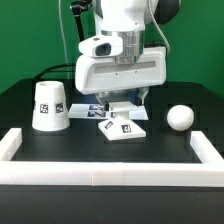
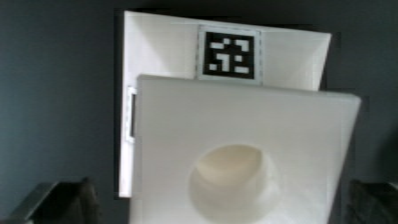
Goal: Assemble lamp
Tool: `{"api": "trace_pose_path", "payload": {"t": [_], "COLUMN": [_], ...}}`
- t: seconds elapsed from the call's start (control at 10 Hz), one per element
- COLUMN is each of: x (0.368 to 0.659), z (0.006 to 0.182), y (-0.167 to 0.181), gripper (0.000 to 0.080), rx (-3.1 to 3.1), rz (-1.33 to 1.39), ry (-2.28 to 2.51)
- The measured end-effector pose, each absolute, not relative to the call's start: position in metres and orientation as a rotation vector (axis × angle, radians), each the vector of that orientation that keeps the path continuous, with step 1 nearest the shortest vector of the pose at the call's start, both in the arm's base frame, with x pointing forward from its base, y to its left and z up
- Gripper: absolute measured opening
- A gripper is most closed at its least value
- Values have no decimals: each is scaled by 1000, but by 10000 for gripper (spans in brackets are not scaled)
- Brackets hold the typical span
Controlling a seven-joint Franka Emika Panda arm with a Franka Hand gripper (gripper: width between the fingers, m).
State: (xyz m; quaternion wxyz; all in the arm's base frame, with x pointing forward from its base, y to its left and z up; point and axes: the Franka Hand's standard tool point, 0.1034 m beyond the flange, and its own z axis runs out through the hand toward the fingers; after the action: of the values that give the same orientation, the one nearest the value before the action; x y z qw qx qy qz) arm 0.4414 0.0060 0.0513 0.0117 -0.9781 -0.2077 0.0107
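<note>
The square lamp base has my dark fingers on either side of it, so my gripper should close on the base now.
The flat square lamp base point(image 1: 122, 128) lies on the black table in the middle. In the wrist view the base point(image 2: 249, 120) fills most of the picture, with its round socket point(image 2: 240, 172) showing. My gripper point(image 1: 125, 108) is low over the base's far edge. In the wrist view my gripper point(image 2: 214, 205) is open, with a dark finger point(image 2: 63, 200) on either side of the base. The cone-shaped shade point(image 1: 49, 106) stands at the exterior view's left. The ball-shaped bulb point(image 1: 179, 117) lies at the right.
The marker board point(image 1: 92, 112) lies just behind the base. White border rails point(image 1: 100, 173) frame the table's front and both sides. A green wall stands behind.
</note>
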Motion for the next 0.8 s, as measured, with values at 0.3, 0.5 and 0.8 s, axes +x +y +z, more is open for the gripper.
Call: {"api": "trace_pose_path", "payload": {"t": [0.3, 0.5, 0.8], "x": [440, 441, 442], "z": [47, 47, 47], "y": [5, 5, 5], "gripper": [699, 533, 533], "rx": [-3049, -3050, -3051], "rz": [35, 32, 22], "ry": [-648, -649, -649]}}
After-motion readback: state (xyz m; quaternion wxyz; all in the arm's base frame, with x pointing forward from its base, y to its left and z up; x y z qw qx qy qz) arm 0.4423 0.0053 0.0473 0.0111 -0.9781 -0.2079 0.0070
